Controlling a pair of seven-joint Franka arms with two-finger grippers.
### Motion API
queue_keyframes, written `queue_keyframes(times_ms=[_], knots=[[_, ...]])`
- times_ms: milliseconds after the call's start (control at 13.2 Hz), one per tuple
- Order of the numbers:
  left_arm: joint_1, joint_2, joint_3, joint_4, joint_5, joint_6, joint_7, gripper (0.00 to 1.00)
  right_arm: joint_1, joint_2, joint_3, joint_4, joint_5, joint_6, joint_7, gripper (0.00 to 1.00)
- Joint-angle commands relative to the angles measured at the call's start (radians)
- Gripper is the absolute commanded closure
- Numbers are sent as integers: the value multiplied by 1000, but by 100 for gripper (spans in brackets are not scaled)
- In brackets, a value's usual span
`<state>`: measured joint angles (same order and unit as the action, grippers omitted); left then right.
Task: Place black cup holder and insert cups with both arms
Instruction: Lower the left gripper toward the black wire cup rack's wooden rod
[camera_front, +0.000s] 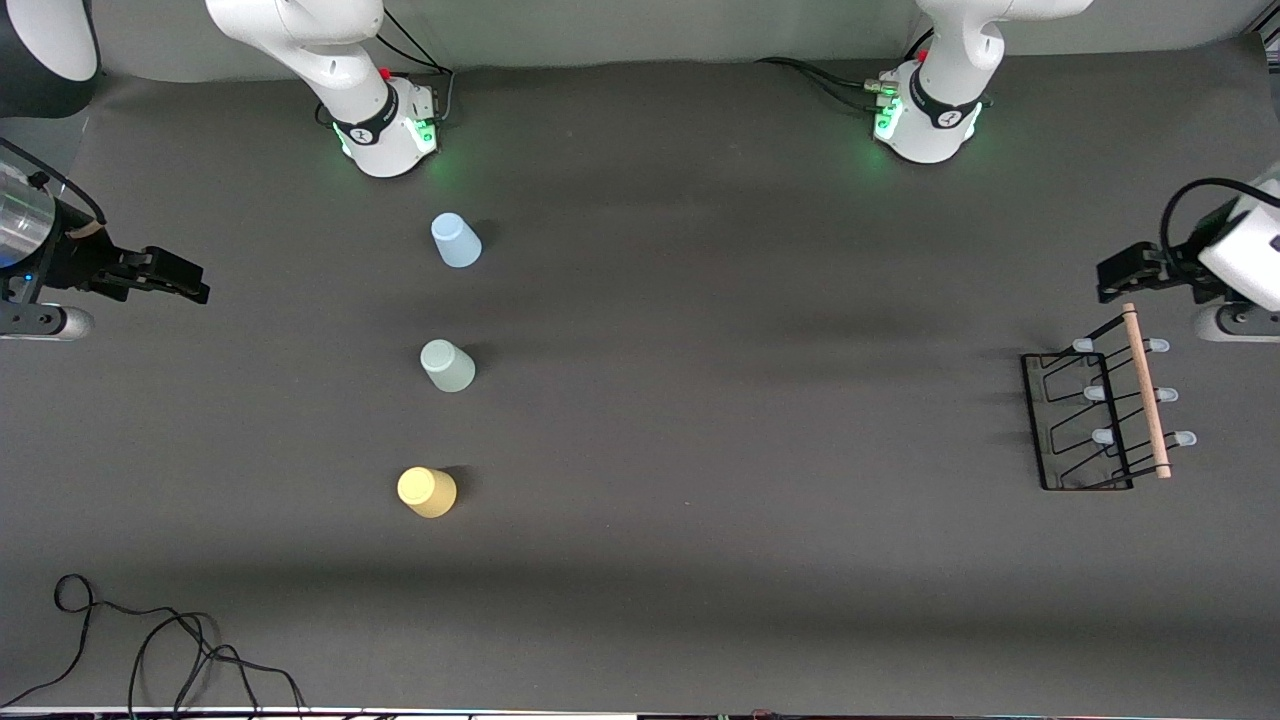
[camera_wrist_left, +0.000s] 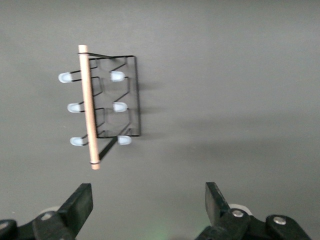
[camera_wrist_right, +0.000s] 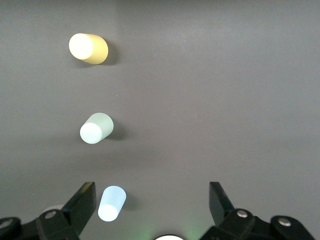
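Observation:
My left gripper grabs the black cup holder by its wooden rod (camera_front: 1147, 390) (camera_wrist_left: 88, 100) next, to place it for the cups.
The black cup holder (camera_front: 1085, 420) stands at the left arm's end of the table, its wooden rod (camera_wrist_left: 88, 100) along the top and pale-tipped pegs on both sides. My left gripper (camera_front: 1105, 278) hangs open and empty over the table by the rod's end; in its wrist view the left gripper (camera_wrist_left: 149, 192) holds nothing. Three cups stand in a row toward the right arm's end: light blue (camera_front: 456, 241) closest to the bases, grey-green (camera_front: 448, 365), then yellow (camera_front: 427, 492) nearest the front camera. My right gripper (camera_front: 198, 287) is open and empty, apart from them. The right wrist view shows the right gripper (camera_wrist_right: 152, 192), blue (camera_wrist_right: 112, 203), grey-green (camera_wrist_right: 96, 128) and yellow (camera_wrist_right: 88, 48).
The arm bases (camera_front: 390, 130) (camera_front: 925, 125) stand along the table's edge farthest from the front camera. Loose black cables (camera_front: 150, 640) lie at the nearest edge toward the right arm's end. Dark mat lies between the cups and the holder.

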<state>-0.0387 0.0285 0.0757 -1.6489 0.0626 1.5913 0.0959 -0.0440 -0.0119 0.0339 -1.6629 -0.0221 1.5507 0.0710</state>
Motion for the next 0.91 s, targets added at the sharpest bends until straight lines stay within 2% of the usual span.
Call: queue_keyframes(times_ms=[0,227,453,680,831], knots=[[138,-19,3,-86,-1,76,154,0,0,4,-5,12,1,-6,-19,0],[223,-19,3,-140,-6,136,242,0,7,4,-5,12,-1,-9,-19,0],[226,-13,3,-152,-7,150,245,0,9,6,-3,12,-1,-9,-19,0],[229,-1,3,-259,-7,290,281,0,10,7,0,15,-1,-9,-19,0],[240,31,3,-292,-7,354,283,0,13,10,4,17,-1,-8,-8,0]])
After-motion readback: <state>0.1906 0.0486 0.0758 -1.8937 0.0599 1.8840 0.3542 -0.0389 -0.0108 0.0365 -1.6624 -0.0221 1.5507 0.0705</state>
